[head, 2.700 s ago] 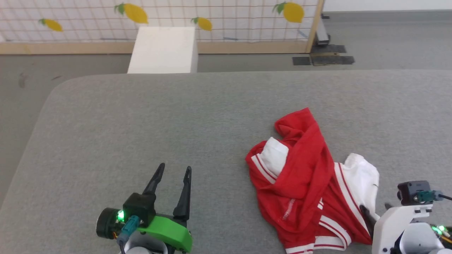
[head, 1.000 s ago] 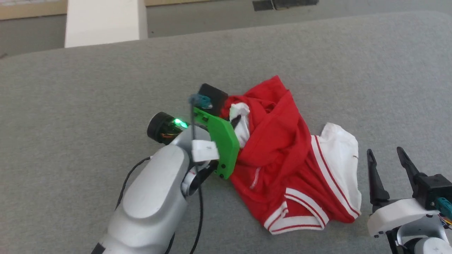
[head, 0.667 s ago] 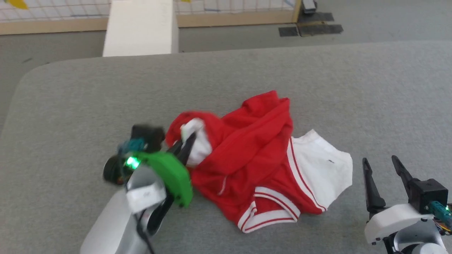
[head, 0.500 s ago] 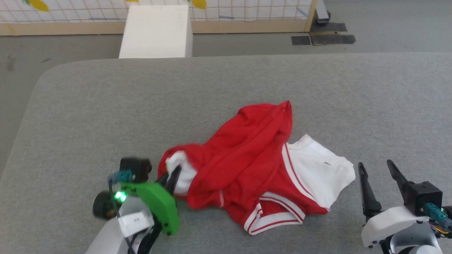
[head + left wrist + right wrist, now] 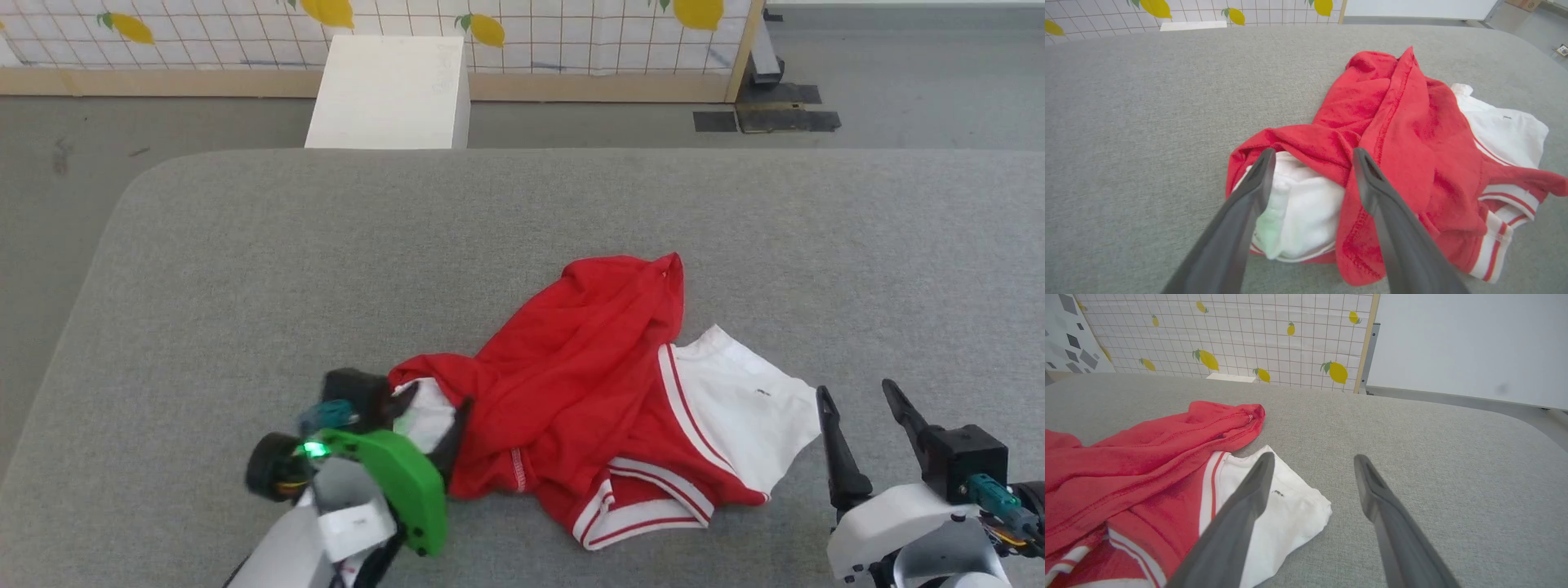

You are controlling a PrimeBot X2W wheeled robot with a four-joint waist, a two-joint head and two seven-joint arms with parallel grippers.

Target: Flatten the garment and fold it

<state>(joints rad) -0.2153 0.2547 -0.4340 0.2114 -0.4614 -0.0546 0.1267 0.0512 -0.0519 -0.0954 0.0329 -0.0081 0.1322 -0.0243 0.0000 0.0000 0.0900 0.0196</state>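
Note:
My right gripper picks up the white sleeve by its edge next, to help spread the crumpled shirt [image 5: 558, 372] flat for folding.
The garment [image 5: 588, 376], a red T-shirt with white sleeves and striped trim, lies crumpled on the grey padded table [image 5: 326, 245], near the front and right of centre. My left gripper [image 5: 437, 398] sits at its left end. In the left wrist view the left gripper [image 5: 1313, 153] is open, its fingers straddling a bunched white sleeve [image 5: 1302, 204] and a red fold of the garment [image 5: 1404, 122]. My right gripper [image 5: 856, 390] stands open just right of the other white sleeve [image 5: 743, 408]. In the right wrist view the right gripper [image 5: 1313, 457] is empty, with the sleeve [image 5: 1290, 506] by its left finger.
Beyond the table's far edge stand a white box [image 5: 390, 91] and a lemon-print grid panel [image 5: 531, 33] with a wooden frame. Dark plates [image 5: 767, 120] lie on the floor at the back right. The table's rounded left corner [image 5: 139, 188] is at the far side.
My left gripper, shut on the white sleeve, dragged it toward the near left, stretching the red cloth out, and has now opened. The right gripper stayed open. The head camera shifted.

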